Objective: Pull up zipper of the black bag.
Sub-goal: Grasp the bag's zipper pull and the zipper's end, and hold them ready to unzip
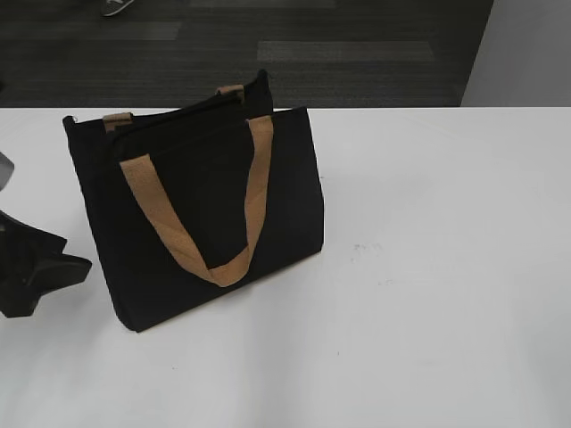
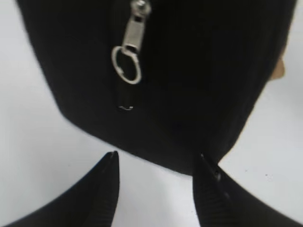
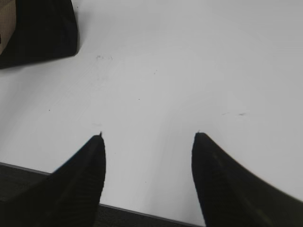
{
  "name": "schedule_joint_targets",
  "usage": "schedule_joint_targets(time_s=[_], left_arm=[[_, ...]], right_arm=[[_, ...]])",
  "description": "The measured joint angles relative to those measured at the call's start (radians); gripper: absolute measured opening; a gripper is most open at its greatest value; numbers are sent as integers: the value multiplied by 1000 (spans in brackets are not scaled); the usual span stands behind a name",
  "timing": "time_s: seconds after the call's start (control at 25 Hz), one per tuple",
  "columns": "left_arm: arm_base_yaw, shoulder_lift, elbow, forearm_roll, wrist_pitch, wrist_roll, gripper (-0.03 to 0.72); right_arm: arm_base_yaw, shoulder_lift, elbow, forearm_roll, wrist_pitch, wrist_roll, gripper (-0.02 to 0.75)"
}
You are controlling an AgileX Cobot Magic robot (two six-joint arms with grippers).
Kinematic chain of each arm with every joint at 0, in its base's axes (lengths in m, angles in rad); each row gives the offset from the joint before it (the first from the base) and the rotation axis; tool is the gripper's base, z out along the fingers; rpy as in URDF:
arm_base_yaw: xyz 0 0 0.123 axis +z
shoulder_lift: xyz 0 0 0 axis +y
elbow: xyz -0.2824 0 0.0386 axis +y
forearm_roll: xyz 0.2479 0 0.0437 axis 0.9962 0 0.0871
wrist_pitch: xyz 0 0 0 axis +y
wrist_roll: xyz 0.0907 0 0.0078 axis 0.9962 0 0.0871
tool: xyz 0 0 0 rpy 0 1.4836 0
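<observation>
Next, my left gripper grabs the zip line by its fabric end (image 2: 125,98). That steadies the black bag (image 2: 180,94) for zipping.
The black bag (image 1: 205,218) stands upright on the white table (image 1: 428,267), with tan webbing handles (image 1: 223,227). In the left wrist view the bag's narrow end (image 2: 189,71) fills the upper frame. The silver zipper pull with its round ring (image 2: 127,64) hangs on the black zip line there. My left gripper (image 2: 158,161) is open and empty, its fingertips just short of the bag's lower edge, below the pull. It shows at the left edge of the exterior view (image 1: 36,267). My right gripper (image 3: 149,137) is open and empty over bare table, with a bag corner (image 3: 42,28) at upper left.
The table's near edge (image 3: 142,213) runs just under my right fingers. Dark carpet (image 1: 268,45) lies beyond the table's far edge. A grey wall or panel (image 1: 526,45) stands at the back right.
</observation>
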Motion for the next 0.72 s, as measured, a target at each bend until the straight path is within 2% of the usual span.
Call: schedule_joint_targets(time_s=[0.24,0.4,0.52,0.72], left_arm=[[0,131,0,-260,61,373,382],[0,176,-1,-358,81,581,410],[0,221,-10,-368,85,642,442],[0,297,-53,-371,84,658,453]], right_arm=[[0,0,0,0,0,0,452],[0,0,0,0,0,0,452],[0,0,0,0,0,0,452],[0,0,0,0,0,0,452]])
